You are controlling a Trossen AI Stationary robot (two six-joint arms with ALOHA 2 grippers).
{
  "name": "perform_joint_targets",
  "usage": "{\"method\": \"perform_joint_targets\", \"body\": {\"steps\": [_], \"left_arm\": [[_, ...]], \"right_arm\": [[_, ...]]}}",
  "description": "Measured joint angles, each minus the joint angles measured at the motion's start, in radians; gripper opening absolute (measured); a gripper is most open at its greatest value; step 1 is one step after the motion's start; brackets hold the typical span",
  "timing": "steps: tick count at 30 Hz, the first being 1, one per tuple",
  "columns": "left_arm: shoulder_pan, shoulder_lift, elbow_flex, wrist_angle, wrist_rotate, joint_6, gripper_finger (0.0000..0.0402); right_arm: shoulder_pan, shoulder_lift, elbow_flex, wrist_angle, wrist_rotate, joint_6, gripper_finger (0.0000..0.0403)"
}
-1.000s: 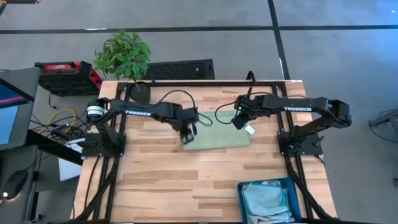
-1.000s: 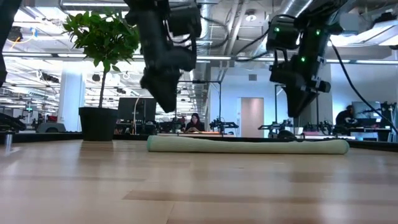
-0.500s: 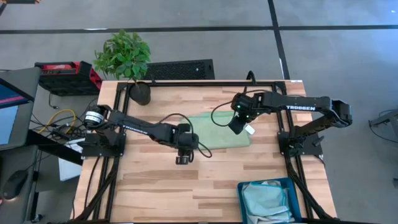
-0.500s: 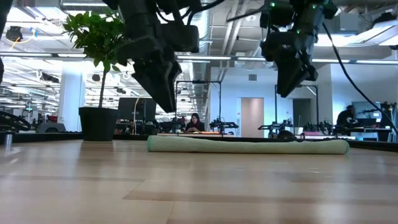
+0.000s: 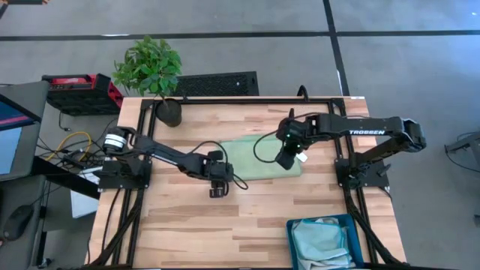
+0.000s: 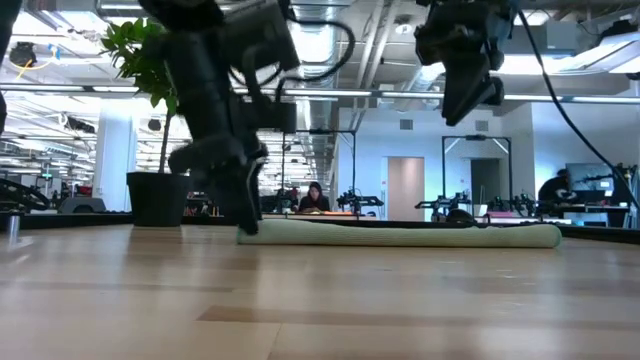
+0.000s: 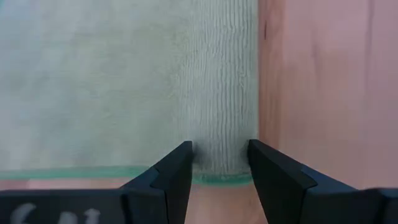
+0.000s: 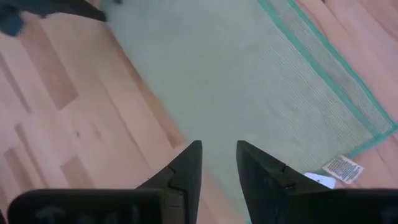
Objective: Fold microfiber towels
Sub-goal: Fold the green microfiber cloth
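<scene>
I should next grab the light green towel by its green-hemmed opposite corner point(image 7: 222, 170) with my left gripper. Then the towel can be folded over to its tagged end.
A light green towel point(image 5: 259, 159) lies folded flat at the table's middle; it also shows in the low view point(image 6: 400, 235). Its small white tag point(image 8: 342, 167) sticks out at the right end. My left gripper point(image 7: 219, 165) is open and low at the towel's near-left corner point(image 7: 224, 155), one finger on each side of the corner strip. It also shows in the high view point(image 5: 216, 187). My right gripper point(image 8: 217, 165) is open and empty, well above the towel's right part point(image 5: 285, 159). Other towels point(image 5: 319, 238) lie in the teal bin. My left gripper points down at the towel's near-left corner point(image 7: 224, 155) with its fingers point(image 7: 180, 171) standing on either side of the corner strip. I cannot tell whether they touch the cloth. The towel lies flat on the table.
A teal bin point(image 5: 294, 229) holding towels stands at the near right edge. A potted plant point(image 5: 169, 111) stands at the far left corner. Bare wood lies near and left of the towel.
My left gripper has gone toward the table's near edge, off the towel's left end, and then down to table level at the towel's near-left corner. My right gripper has risen and drifted slightly toward the near edge. The towel has stayed put.
</scene>
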Motion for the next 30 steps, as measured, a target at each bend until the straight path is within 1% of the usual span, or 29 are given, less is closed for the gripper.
{"method": "perform_joint_targets", "body": {"steps": [3, 5, 8, 10, 12, 16, 17, 21, 24, 28, 30], "left_arm": [[0.002, 0.020, -0.024, 0.045, 0.016, 0.002, 0.0151], [0.002, 0.039, -0.021, 0.075, 0.007, 0.004, 0.0151], [0.001, 0.058, -0.010, 0.070, 0.001, 0.005, 0.0149], [0.001, 0.060, 0.001, 0.059, 0.000, 0.009, 0.0137], [0.001, 0.063, 0.016, 0.041, 0.001, 0.032, 0.0109], [0.009, 0.069, 0.058, -0.032, -0.006, 0.073, 0.0023], [0.015, 0.070, 0.070, -0.043, -0.006, 0.071, 0.0013], [0.056, 0.069, 0.139, -0.103, 0.034, 0.095, 0.0007], [0.085, 0.069, 0.207, -0.135, 0.074, 0.171, 0.0003], [0.113, 0.069, 0.305, -0.143, 0.073, 0.293, 0.0002], [0.126, 0.088, 0.375, -0.139, 0.078, 0.331, 0.0002]], "right_arm": [[0.013, 0.000, 0.022, -0.010, 0.000, 0.000, 0.0123], [0.019, 0.000, 0.032, -0.008, 0.000, 0.001, 0.0123], [0.028, 0.000, 0.052, -0.009, 0.000, 0.001, 0.0123], [0.029, 0.000, 0.067, -0.029, 0.000, 0.001, 0.0123], [0.028, 0.000, 0.087, -0.048, 0.000, 0.001, 0.0123], [0.028, 0.000, 0.130, -0.103, 0.003, 0.001, 0.0123], [0.028, -0.006, 0.137, -0.114, 0.003, 0.001, 0.0122], [0.028, -0.044, 0.143, -0.125, 0.006, 0.009, 0.0123], [0.028, -0.085, 0.143, -0.127, 0.018, 0.029, 0.0122], [0.028, -0.142, 0.143, -0.134, 0.058, 0.048, 0.0123], [0.028, -0.169, 0.143, -0.133, 0.061, 0.059, 0.0122]]}}
